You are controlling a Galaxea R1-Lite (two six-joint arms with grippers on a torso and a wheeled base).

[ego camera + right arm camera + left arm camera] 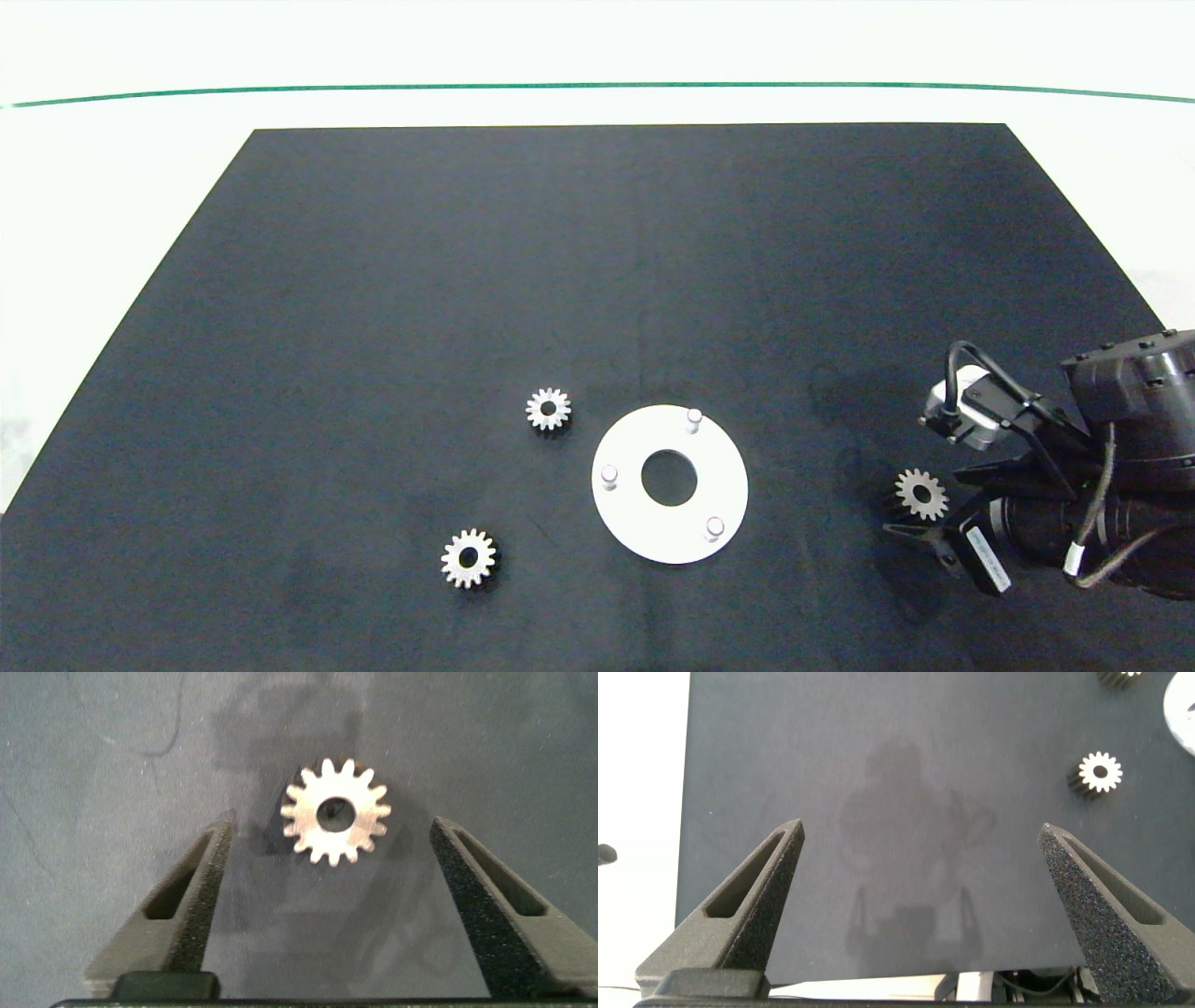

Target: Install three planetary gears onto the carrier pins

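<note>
I will reach the gear with my right gripper and grab it by its toothed rim (939, 494). Then the silver planetary gear's center hole (921, 494) stays free to slide onto a carrier pin.
Three silver planetary gears lie flat on the black mat. One gear (548, 409) is just left of the white disc (719, 467), another (469, 558) lies nearer the front left, and the third (921, 494) is off to the disc's right. The three carrier pins (694, 420) (609, 477) (715, 528) stand bare on the disc. My right gripper (922, 501) hovers open over the third gear (336, 812), which lies between its fingertips (210, 859), touching neither. My left gripper (920, 829) is open over bare mat and holds nothing. It is out of the head view.
The black mat (597, 280) covers most of a white table, with a green line (597, 86) beyond its far edge. The left wrist view catches one gear (1100, 772), part of another (1120, 677) and a sliver of the disc (1184, 705).
</note>
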